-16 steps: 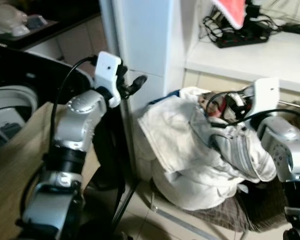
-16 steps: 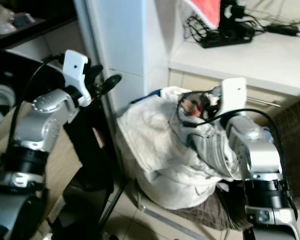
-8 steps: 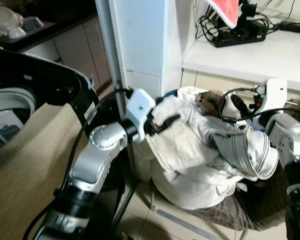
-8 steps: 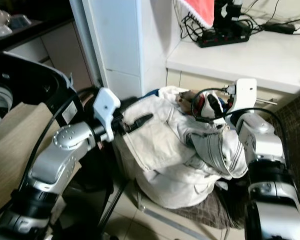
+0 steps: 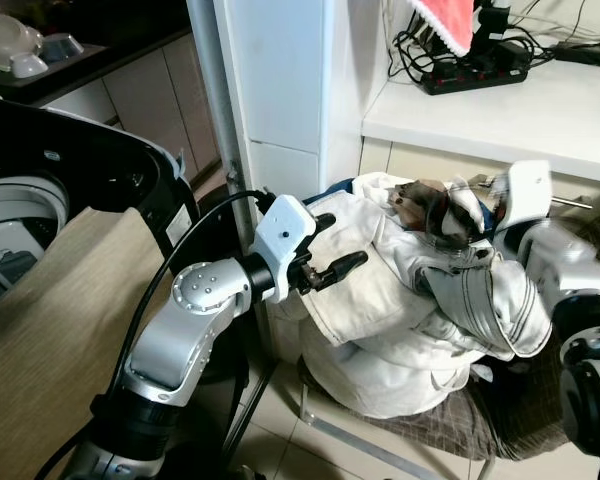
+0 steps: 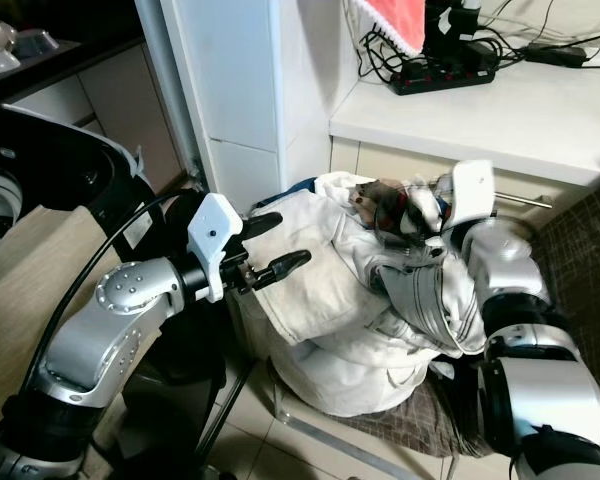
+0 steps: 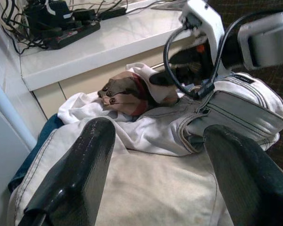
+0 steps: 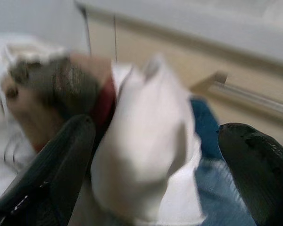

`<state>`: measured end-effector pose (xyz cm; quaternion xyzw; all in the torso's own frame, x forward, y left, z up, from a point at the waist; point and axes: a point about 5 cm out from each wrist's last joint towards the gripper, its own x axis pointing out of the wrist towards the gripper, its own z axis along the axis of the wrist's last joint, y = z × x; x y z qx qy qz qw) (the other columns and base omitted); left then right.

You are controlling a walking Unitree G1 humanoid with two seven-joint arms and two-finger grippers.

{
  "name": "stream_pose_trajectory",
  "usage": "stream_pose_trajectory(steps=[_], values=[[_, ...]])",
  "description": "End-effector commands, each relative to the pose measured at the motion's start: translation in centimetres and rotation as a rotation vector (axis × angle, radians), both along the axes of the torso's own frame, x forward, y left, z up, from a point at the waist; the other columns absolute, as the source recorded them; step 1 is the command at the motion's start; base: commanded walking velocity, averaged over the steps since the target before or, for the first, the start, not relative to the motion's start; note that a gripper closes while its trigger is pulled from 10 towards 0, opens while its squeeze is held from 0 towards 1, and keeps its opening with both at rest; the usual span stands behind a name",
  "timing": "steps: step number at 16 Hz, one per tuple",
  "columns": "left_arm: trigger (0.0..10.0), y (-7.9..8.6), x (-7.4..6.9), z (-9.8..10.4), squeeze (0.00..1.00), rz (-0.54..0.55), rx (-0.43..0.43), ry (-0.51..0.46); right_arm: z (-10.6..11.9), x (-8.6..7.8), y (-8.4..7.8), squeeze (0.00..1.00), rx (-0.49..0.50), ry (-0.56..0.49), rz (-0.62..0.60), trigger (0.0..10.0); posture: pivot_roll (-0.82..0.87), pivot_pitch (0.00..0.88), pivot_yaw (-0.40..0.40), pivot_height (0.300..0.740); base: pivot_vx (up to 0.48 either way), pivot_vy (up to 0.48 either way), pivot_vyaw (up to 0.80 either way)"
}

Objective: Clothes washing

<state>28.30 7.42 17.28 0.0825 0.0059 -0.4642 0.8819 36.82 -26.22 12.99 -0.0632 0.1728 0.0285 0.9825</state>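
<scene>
I need to grab the printed cloth by its raised white fold [image 5: 467, 202] with my right gripper next, because that fold stands up while the brown and red part [image 5: 427, 203] of the same cloth lies slack beside it.
A pile of clothes [image 5: 400, 320] lies on a brown checked seat [image 5: 525, 415]: cream and white garments, grey-striped trousers [image 5: 485, 300], and a brown and red piece [image 5: 427, 203] on top. My left gripper [image 5: 346, 238] hovers open over the pile's left side, its fingers [image 7: 75, 179] spread above the cream cloth [image 7: 132, 188]. My right gripper [image 5: 462, 205], blurred, is at the top of the pile. In the right wrist view it [image 8: 155, 136] is open, with a white fold [image 8: 151, 155] between its fingers, next to the brown and red piece [image 8: 61, 89].
A washing machine [image 5: 15, 215] with its black lid [image 5: 100, 160] raised stands at the left, behind a tan surface [image 5: 40, 350]. A white cabinet [image 5: 280, 80] rises behind the pile. The counter [image 5: 520, 105] holds a power strip [image 5: 475, 72] and cables, under a red cloth [image 5: 448, 18].
My left arm has swung down from beside the cabinet to the pile, and its fingers now stand apart. The right gripper has pushed further into the top of the pile.
</scene>
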Motion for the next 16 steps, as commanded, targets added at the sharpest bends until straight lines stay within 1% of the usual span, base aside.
stream_pose_trajectory(steps=[1, 2, 3, 4, 5, 7, 9, 11, 16], values=[[10.0, -0.1, -0.3, 0.3, 0.0, -0.017, 0.006, -0.004, 0.1, 0.4, 0.5, 0.0, -0.004, -0.002, -0.001, 10.0, -0.08, 0.0, 0.071, 0.74, 0.0, 0.0, 0.0], [10.0, 0.0, -0.3, 0.4, 0.0, -0.016, 0.015, -0.001, -0.4, 0.3, 0.6, 0.0, 0.014, 0.019, -0.015, 10.0, -0.08, 0.0, 0.071, 0.74, 0.0, 0.0, 0.0], [10.0, 0.1, -0.3, 0.3, 0.0, -0.023, 0.031, 0.008, -0.7, 0.2, 0.6, 0.0, 0.027, 0.035, -0.04, 6.8, -0.08, 0.0, 0.07, 0.74, 0.0, 0.0, 0.0], [10.0, 0.0, -0.3, 0.3, 0.0, -0.025, 0.033, 0.009, -0.7, 0.2, 0.5, 0.0, 0.04, 0.034, -0.059, 0.0, -0.07, 0.0, 0.063, 0.74, 0.0, 0.0, 0.0], [10.0, 0.1, -0.3, 0.5, 0.0, -0.007, 0.015, 0.007, -0.7, 0.2, 0.4, 0.0, 0.056, 0.03, -0.072, 0.0, -0.07, 0.0, 0.059, 0.74, 0.0, 0.0, 0.0], [10.0, 0.1, -0.2, 0.5, 0.0, 0.0, 0.006, 0.017, -0.8, 0.2, 0.5, 0.0, 0.063, 0.043, -0.062, 0.0, -0.07, 0.0, 0.059, 0.74, 0.0, 0.0, 0.0], [10.0, 0.2, -0.3, 0.3, 0.0, -0.009, 0.019, 0.027, -1.3, 0.0, 0.8, 0.0, 0.074, 0.075, -0.027, 0.0, -0.07, 0.0, 0.068, 0.74, 0.0, 0.0, 0.0], [10.0, 0.3, -0.4, 0.2, 0.0, -0.007, 0.02, 0.034, -1.4, 0.0, 0.8, 0.0, 0.093, 0.071, -0.032, 0.0, -0.07, 0.0, 0.066, 0.74, 0.0, 0.0, 0.0], [10.0, 0.2, -0.4, 0.0, 0.0, -0.01, 0.027, 0.04, -1.5, 0.0, 1.0, 0.0, 0.092, 0.077, -0.018, 0.0, -0.07, 0.0, 0.067, 0.74, 0.0, 0.0, 0.0]])
